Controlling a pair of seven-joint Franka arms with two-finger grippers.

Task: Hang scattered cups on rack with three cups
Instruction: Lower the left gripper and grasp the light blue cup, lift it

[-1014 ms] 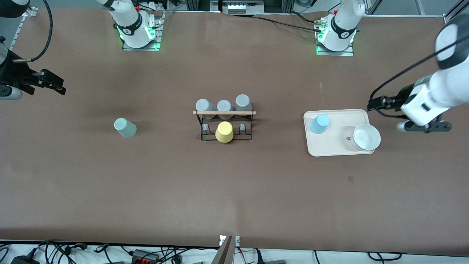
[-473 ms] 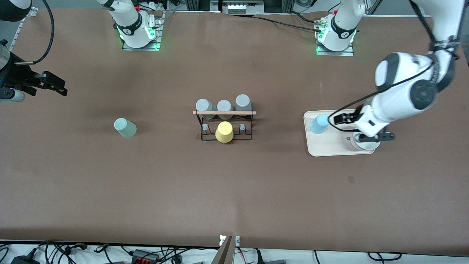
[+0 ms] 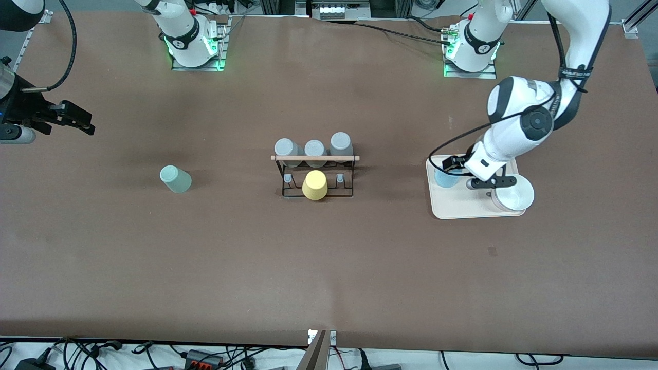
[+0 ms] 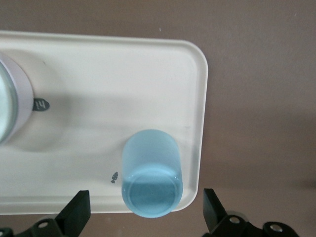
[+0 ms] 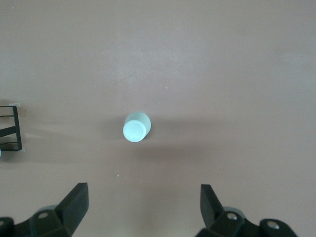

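The left gripper isn't ready to close yet, as its fingers stop short of the light blue cup's sides. It should move down about 3 cm first, then close on the cup.
The light blue cup (image 3: 442, 179) stands upside down on the cream tray (image 3: 462, 209). My left gripper (image 3: 458, 177) hangs over it, open, and in the left wrist view the cup (image 4: 150, 173) sits between the two spread fingertips of that gripper (image 4: 145, 213). The pale mint cup (image 3: 175, 179) stands upside down on the bare table toward the right arm's end. My right gripper (image 3: 77, 122) is open and empty, up in the air near that end's edge; its wrist view shows the mint cup (image 5: 137, 127) well ahead of its fingers (image 5: 74, 202). The black wire rack (image 3: 314, 158) stands mid-table.
Three grey cups (image 3: 314, 148) sit along the rack's row nearer the robots. A yellow cup (image 3: 314, 185) sits on its middle peg nearer the camera. A white bowl (image 3: 514, 194) stands on the tray beside the blue cup.
My left arm has swung in from the table's end, across the white bowl, to hang over the blue cup. The right gripper has barely moved.
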